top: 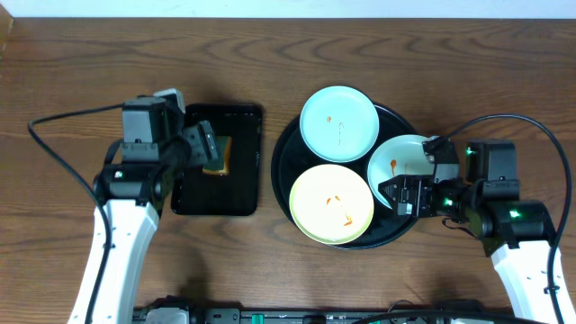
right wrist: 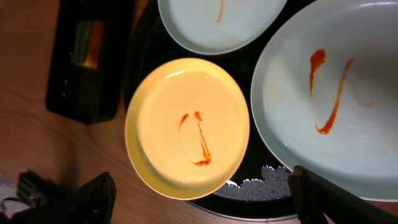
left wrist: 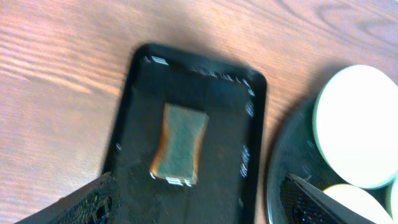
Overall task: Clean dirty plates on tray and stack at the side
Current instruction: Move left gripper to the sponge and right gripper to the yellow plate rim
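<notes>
My left gripper grabs the sponge by its long sides next, green side on top, which leaves the sponge's bottom free to wipe plates.
The round black tray [top: 284, 160] holds three dirty plates. A mint-blue plate [top: 338, 122] lies at the back, a yellow plate [top: 331, 204] at the front left, and a second mint-blue plate [top: 401, 157] at the right. All carry thin orange-red smears. My right gripper [top: 393, 193] is open and empty over the tray's right front. In the right wrist view its jaws [right wrist: 205, 202] span the yellow plate's [right wrist: 186, 127] near edge, with the right plate [right wrist: 329, 99] by one finger. My left gripper [top: 204, 144] is open above a sponge [left wrist: 179, 145].
The sponge [top: 220, 160] lies in a small rectangular black tray [top: 216, 202] left of the round tray. This tray also shows in the left wrist view [left wrist: 137, 106]. Bare wood-grain tabletop [top: 72, 72] surrounds both trays. Cables run at the far left and far right.
</notes>
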`<state>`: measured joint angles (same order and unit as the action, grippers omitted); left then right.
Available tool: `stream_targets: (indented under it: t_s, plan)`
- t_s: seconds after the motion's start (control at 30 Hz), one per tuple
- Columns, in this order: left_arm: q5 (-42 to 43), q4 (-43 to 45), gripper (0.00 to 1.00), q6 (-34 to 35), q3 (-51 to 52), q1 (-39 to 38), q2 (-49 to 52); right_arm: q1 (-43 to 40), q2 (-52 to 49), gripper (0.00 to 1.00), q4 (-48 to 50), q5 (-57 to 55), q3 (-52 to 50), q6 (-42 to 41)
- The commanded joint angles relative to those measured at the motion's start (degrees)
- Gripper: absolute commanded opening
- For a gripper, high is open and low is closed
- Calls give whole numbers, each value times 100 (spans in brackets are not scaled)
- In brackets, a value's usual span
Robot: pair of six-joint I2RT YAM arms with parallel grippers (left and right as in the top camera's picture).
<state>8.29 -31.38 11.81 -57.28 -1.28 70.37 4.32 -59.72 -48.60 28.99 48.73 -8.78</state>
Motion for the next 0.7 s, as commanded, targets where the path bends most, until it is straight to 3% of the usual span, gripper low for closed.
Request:
stream_targets:
  t_s: [0.0, 0.33, 0.67]
  plan:
    - [-511, 195, 82, -74, -105, 17, 479, 223, -55, 87, 17, -203, 109, -63]
    - [-498, 820, 72, -734, -105, -212, 2048, 490, -61, 87, 96, -564, 109, -63]
    - [-472, 984, 60, -682, -103, -358, 3012, 490, -61, 85, 101, -564, 109, -63]
